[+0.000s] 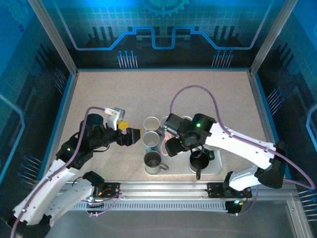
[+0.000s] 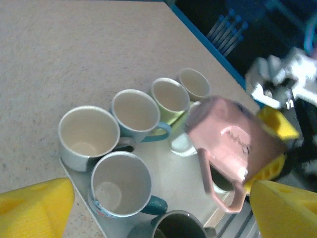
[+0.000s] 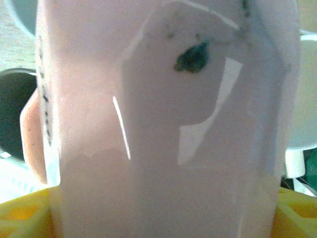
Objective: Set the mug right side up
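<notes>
I need to grab the pink mug [image 2: 233, 139] by its handle [image 2: 216, 197] with my left gripper next, which leaves the mug's rim and base free. Then I can set the mug right side up.
A pink mug [image 2: 233, 139] with script on its side hangs tilted over the white tray [image 2: 183, 173], its handle pointing down. My right gripper [image 1: 171, 142] is shut on it, with yellow pads [image 2: 277, 124] pressed on both sides. The right wrist view has the mug's pink wall [image 3: 163, 124] close up, with yellow pads [image 3: 20, 213] at the bottom corners. My left gripper [image 1: 130, 135] stands open at the tray's left edge. Its yellow fingertips [image 2: 34, 208] are spread wide and hold nothing.
Several upright mugs crowd the tray [image 1: 218, 166]: a white one [image 2: 89, 134], a blue-handled one [image 2: 121, 186], a green one [image 2: 171, 99], and a dark one [image 1: 199, 159]. A metal rail [image 1: 163, 187] runs along the near edge. Blue walls enclose the table.
</notes>
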